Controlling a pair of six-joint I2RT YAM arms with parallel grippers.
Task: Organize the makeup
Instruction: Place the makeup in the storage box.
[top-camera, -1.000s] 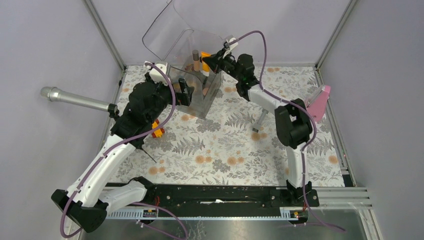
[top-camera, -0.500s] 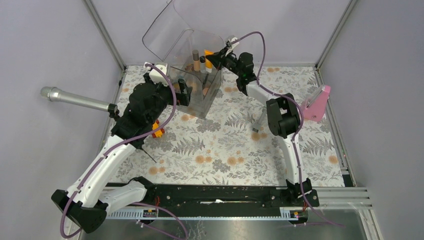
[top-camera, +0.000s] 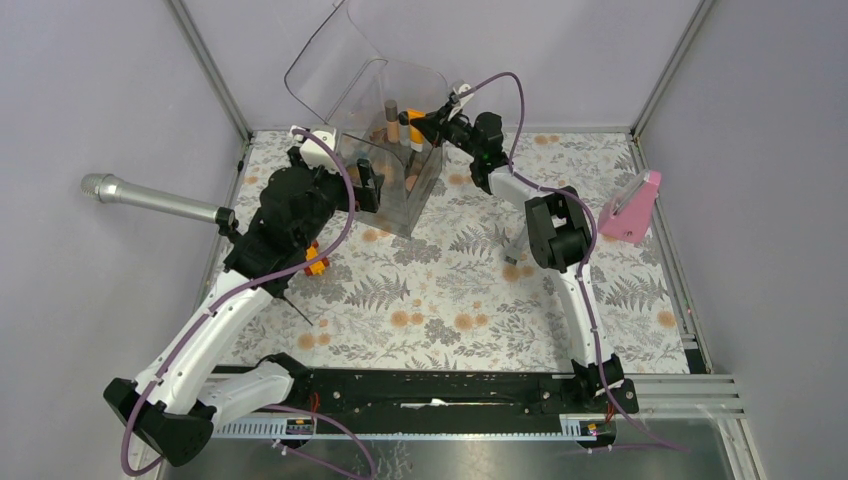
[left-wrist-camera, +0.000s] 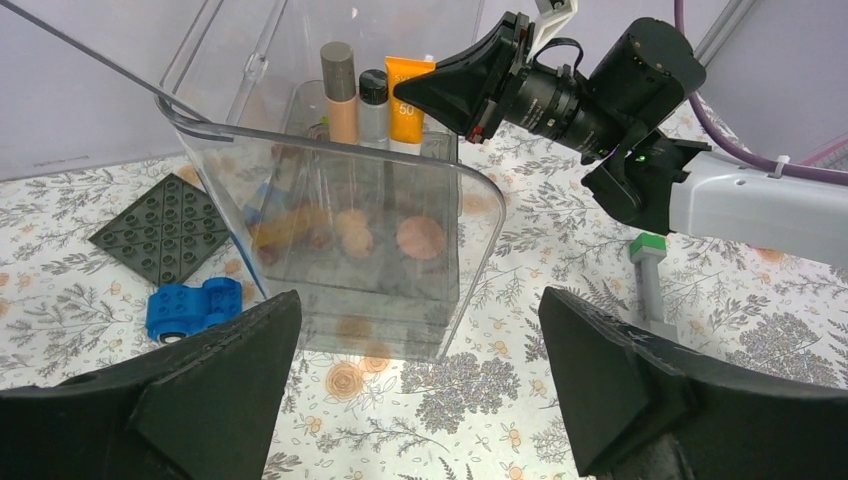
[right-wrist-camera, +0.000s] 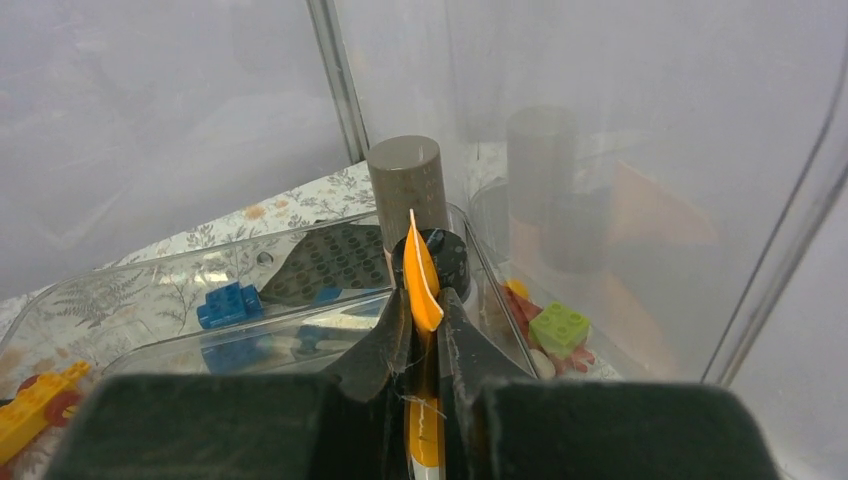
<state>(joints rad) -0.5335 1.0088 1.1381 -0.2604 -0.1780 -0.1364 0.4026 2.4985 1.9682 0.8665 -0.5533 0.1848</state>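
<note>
The orange tube (right-wrist-camera: 419, 268) stands upright inside the box's corner, close beside the black-capped bottle, and would stay there, so my right gripper releases next.
My right gripper (top-camera: 428, 118) is shut on an orange tube (right-wrist-camera: 419, 268) and holds it upright at the far right corner of the clear organizer box (top-camera: 432, 172). In the left wrist view the tube (left-wrist-camera: 408, 92) stands beside a beige bottle with a grey cap (left-wrist-camera: 340, 90) and a black-capped bottle (left-wrist-camera: 373, 100). Coral-pink discs (left-wrist-camera: 420, 237) lie in the box. My left gripper (left-wrist-camera: 420, 390) is open and empty, just in front of the box. A grey tube with a green cap (left-wrist-camera: 650, 280) lies on the table. A pink palette (top-camera: 632, 205) leans at the right edge.
A silver microphone (top-camera: 150, 200) sticks out at the left. A blue toy car (left-wrist-camera: 190, 308) and a dark baseplate (left-wrist-camera: 165, 228) lie left of the box. A green brick (right-wrist-camera: 560, 328) sits behind it. The box's lid (top-camera: 340, 60) stands open at the back.
My right arm's elbow has swung left, toward the box. The gripper has moved down and sideways, shut on the orange tube. The left arm has not moved.
</note>
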